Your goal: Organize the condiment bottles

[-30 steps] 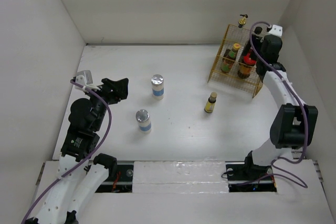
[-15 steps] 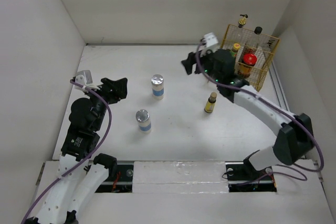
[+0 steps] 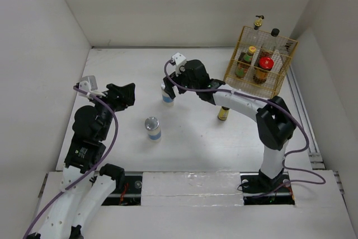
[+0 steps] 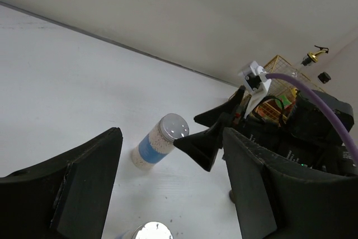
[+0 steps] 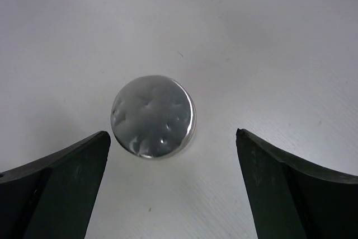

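Note:
The shaker needs its base free to stand in the yellow wire basket, so the robot's right gripper should grab the shaker's silver lid [image 5: 152,117] next.
Two white-blue silver-lidded shakers stand on the table. My right gripper [image 3: 168,86] is open and hangs right over the far shaker [image 3: 168,98]. In the right wrist view its silver lid [image 5: 154,116] lies between the open fingers [image 5: 61,183], slightly left of centre, untouched. The near shaker [image 3: 152,128] stands alone. My left gripper [image 3: 126,94] is open and empty, left of both shakers; its view shows the far shaker [image 4: 155,145] and the near lid [image 4: 146,231]. The small brown-capped yellow bottle [image 3: 223,115] is partly hidden by the right arm.
The yellow wire basket [image 3: 279,85] stands at the back right and holds the yellow-capped sauce bottle [image 3: 245,61] and the red-lidded jar [image 3: 263,69]. The gold-spout bottle [image 3: 258,23] and the black-capped bottle [image 3: 274,32] stand behind them. White walls close in the table.
My right arm has swung from the basket leftwards across the table and now hovers over the far shaker. My left arm has not moved.

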### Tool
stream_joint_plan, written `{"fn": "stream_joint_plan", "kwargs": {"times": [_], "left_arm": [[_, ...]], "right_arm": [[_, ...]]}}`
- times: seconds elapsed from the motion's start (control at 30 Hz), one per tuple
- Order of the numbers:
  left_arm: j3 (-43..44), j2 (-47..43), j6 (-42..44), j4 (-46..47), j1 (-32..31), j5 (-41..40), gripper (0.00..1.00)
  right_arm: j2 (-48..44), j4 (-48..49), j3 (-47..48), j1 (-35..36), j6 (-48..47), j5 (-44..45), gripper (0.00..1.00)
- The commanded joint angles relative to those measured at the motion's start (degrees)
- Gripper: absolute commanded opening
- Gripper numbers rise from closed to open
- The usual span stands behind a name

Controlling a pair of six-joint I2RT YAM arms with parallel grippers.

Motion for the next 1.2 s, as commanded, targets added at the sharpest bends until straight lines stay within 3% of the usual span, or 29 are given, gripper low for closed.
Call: {"fn": "stream_joint_plan", "kwargs": {"times": [0.0,0.13,0.2,0.27,0.3,0.37,0.6,0.8,0.97,1.17], "left_arm": [[0.5,-0.7,0.0,1.8,0.3,0.0,0.68],[0.5,-1.2,0.0,1.8,0.3,0.5,0.68],[0.5,-1.2,0.0,1.8,0.3,0.5,0.68],[-0.1,-1.2,0.0,1.8,0.3,0.5,0.68],[-0.1,-1.2,0.0,1.8,0.3,0.5,0.68],[-0.1,-1.2,0.0,1.8,0.3,0.5,0.68],[-0.1,-0.7,0.0,1.8,0.3,0.5,0.68],[-0.1,-0.7,0.0,1.8,0.3,0.5,0.68],[-0.1,0.0,0.0,1.8,0.3,0.6,0.68],[0.5,0.0,0.0,1.8,0.3,0.6,0.68]], "right_arm": [[2.5,-0.1,5.0,1.5,-1.8,-0.1,1.00],[7.2,-0.1,9.0,1.5,-1.8,-0.2,0.98],[8.5,0.8,9.6,1.5,-1.8,-0.7,0.88],[8.5,2.3,9.6,1.5,-1.0,-1.2,0.67],[8.5,3.0,9.6,1.5,-0.1,-1.2,0.46],[5.3,5.9,8.2,1.5,0.7,0.4,0.37],[-15.4,9.4,-0.8,-4.9,0.7,9.6,0.36],[-28.8,10.0,-9.9,-20.0,1.7,10.1,0.36],[-31.8,10.0,-13.8,-28.5,4.0,7.6,0.36],[-33.0,10.0,-15.0,-33.2,4.6,6.0,0.36]]}}
